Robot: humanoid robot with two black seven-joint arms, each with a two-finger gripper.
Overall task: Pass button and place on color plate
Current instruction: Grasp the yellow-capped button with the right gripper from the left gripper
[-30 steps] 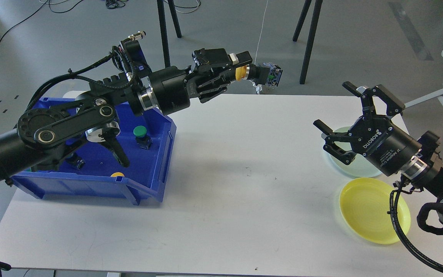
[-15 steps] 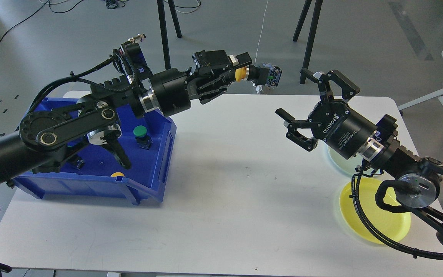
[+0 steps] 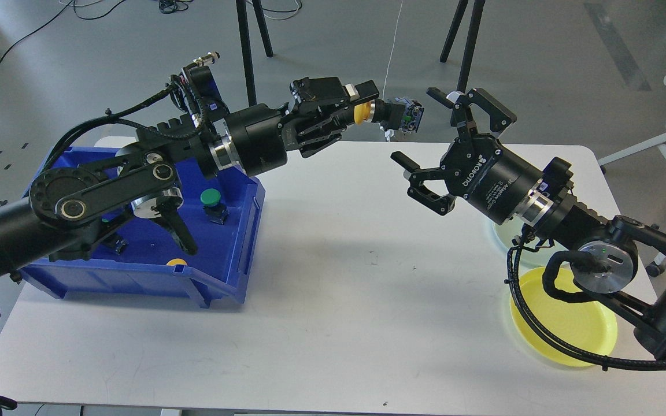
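Observation:
The robot's right gripper should grab the button by its black body [image 3: 404, 115] next, as that part sticks out free. The left gripper's fingers are covering the button's yellow cap [image 3: 362, 113].
My left gripper [image 3: 362, 104] is shut on a yellow-capped button [image 3: 380, 113], held high above the table's far edge with its black body pointing right. My right gripper [image 3: 421, 130] is open, its fingers [image 3: 438, 96] spread, just right of and slightly below the button, apart from it. A yellow plate [image 3: 564, 326] lies at the table's right front, partly behind my right arm. A pale green plate [image 3: 509, 238] lies behind it, mostly hidden by the arm.
A blue bin [image 3: 217, 283] stands on the left of the white table [image 3: 333, 300]. It holds a green-capped button [image 3: 212, 202], a yellow-capped one [image 3: 177, 262] and another partly hidden by my left arm. Tripod legs stand behind the table.
My right gripper has swung up and left from above the plates toward the held button, staying open. My left gripper has kept the button nearly still.

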